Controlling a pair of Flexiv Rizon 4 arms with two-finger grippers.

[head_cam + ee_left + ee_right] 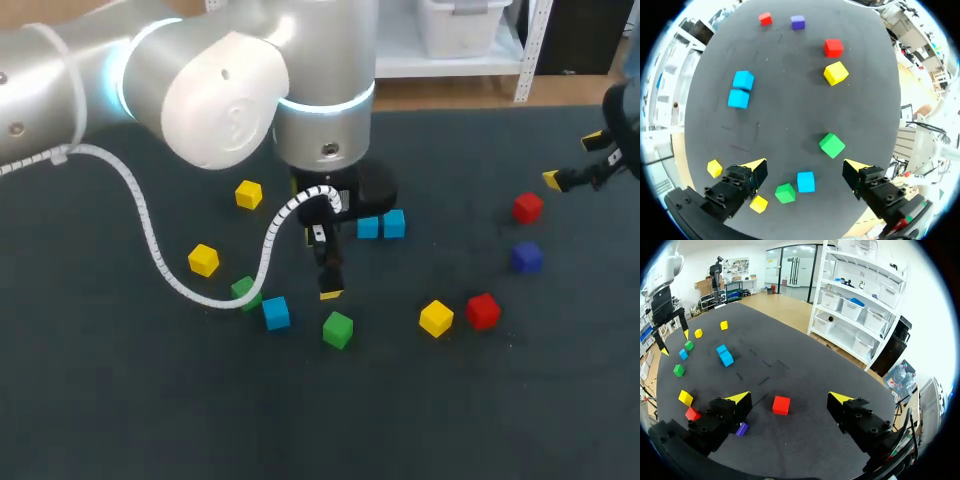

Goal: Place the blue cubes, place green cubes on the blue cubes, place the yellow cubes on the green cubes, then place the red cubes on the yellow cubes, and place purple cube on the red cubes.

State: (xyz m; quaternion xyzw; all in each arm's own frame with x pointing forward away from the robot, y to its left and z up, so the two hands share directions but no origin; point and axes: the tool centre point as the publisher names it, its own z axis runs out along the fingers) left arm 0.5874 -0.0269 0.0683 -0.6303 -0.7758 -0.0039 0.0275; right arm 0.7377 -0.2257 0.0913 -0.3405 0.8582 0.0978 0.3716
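Note:
I will next grip the lone blue cube by its opposite sides with my left gripper, so that I can set it beside the paired blue cubes.
Two blue cubes [368, 227] [394, 223] sit side by side mid-table; a third blue cube [276, 313] lies nearer the front. Green cubes [338, 329] [243, 291], yellow cubes [248, 194] [203, 260] [436, 318], red cubes [527, 207] [483, 310] and a purple cube [526, 257] are scattered singly. My left gripper [328, 262] hangs open and empty above the middle, over the lone blue cube [805, 181] and a green cube [785, 193]. My right gripper [572, 160] is open and empty at the far right, high above a red cube [781, 405].
The dark table mat [120, 400] has free room along its front and at the left front. The left arm's white cable loop [160, 260] droops close to the yellow and green cubes on the left. The purple cube [742, 429] lies on the table just in front of the right gripper's red cube.

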